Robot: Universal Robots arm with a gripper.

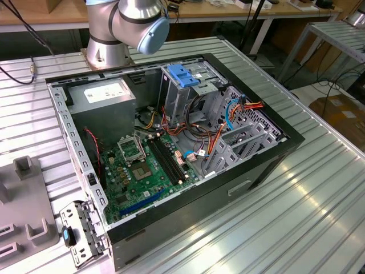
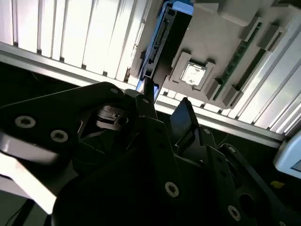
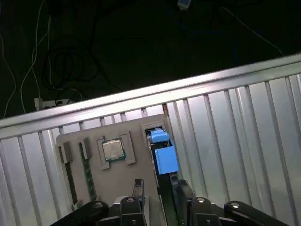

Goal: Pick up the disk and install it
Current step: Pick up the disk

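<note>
The disk has to be installed in the computer case, so I next need to grab the disk with my gripper by the sides of its blue caddy (image 3: 166,160).
The disk (image 3: 163,153) stands on edge in a slot of a grey holder block (image 3: 136,136). Its dark body and blue side rail show in both wrist views, and the second wrist view sees the disk (image 2: 165,40) along its length. My gripper (image 3: 160,189) hangs just above it, with one black finger (image 3: 138,186) on each side of the disk's near end. In the second wrist view the gripper (image 2: 167,101) is open, and a gap is left between the fingertips (image 2: 148,90) and the disk.
The holder block also carries a processor chip (image 3: 113,149) and memory sticks (image 3: 87,172). It lies on a ribbed metal table (image 3: 235,122). The open computer case (image 1: 171,142) has a blue-topped drive cage (image 1: 185,77), a power-supply box (image 1: 105,94) and a motherboard (image 1: 142,171).
</note>
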